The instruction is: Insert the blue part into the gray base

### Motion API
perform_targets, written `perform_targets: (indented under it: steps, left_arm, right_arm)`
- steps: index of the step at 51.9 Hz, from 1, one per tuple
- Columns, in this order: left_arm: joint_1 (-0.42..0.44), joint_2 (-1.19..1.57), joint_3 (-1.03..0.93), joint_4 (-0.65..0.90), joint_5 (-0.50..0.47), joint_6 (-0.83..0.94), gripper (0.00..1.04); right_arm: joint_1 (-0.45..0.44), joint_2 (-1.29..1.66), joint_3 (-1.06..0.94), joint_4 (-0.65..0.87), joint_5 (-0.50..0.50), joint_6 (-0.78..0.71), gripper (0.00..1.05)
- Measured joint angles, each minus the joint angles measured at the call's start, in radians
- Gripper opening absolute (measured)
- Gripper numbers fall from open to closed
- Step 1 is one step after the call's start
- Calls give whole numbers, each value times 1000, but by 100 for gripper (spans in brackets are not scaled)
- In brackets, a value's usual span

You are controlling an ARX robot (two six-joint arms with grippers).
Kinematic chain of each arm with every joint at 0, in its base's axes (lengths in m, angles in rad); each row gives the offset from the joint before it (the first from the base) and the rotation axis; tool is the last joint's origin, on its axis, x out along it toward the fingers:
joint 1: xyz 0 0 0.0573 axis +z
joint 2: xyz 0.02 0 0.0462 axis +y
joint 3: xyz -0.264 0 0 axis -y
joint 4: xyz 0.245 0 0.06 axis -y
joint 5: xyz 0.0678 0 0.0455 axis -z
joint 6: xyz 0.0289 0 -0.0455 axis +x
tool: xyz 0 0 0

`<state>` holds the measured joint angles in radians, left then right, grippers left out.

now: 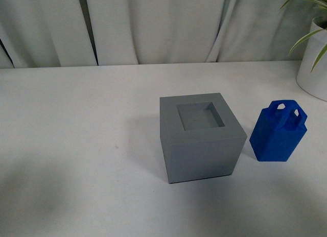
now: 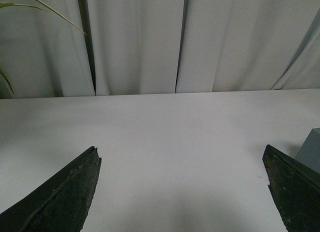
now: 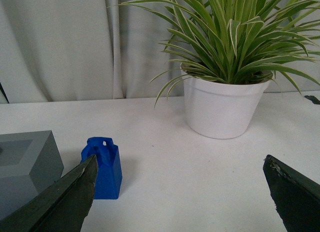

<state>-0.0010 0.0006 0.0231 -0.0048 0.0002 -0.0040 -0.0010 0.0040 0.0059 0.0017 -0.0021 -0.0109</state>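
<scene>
I'll next grab the blue part by its notched top (image 3: 101,146) with my right gripper, so its plain square end stays free to slot into the gray base.
The gray base (image 1: 201,137) is a gray cube with a square recess in its top, standing near the middle of the white table (image 1: 76,145). The blue part (image 1: 278,131) stands upright just right of it, handle loop on top, a small gap between them. Neither arm shows in the front view. My left gripper (image 2: 181,157) is open and empty over bare table, with an edge of the gray base (image 2: 311,151) beside one finger. My right gripper (image 3: 179,163) is open and empty; the blue part (image 3: 103,167) and the gray base (image 3: 26,164) lie off to one side of it.
A white pot with a green striped plant (image 3: 226,104) stands on the table behind the right gripper's span; it also shows at the far right in the front view (image 1: 314,68). Pale curtains (image 1: 163,27) hang behind the table's back edge.
</scene>
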Motion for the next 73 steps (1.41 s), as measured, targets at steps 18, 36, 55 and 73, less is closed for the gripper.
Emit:
perform_targets:
  steps: [18,36,55,73]
  left_arm:
    - [0,0,0,0,0,0,99]
    - [0,0,0,0,0,0,99]
    - [0,0,0,0,0,0,99]
    - [0,0,0,0,0,0,99]
  right_arm:
    - [0,0,0,0,0,0,97]
    - [0,0,0,0,0,0,97]
    - [-42,81,47,-114,-148,24,97]
    - [-94,768,424,29,-459,-68,97]
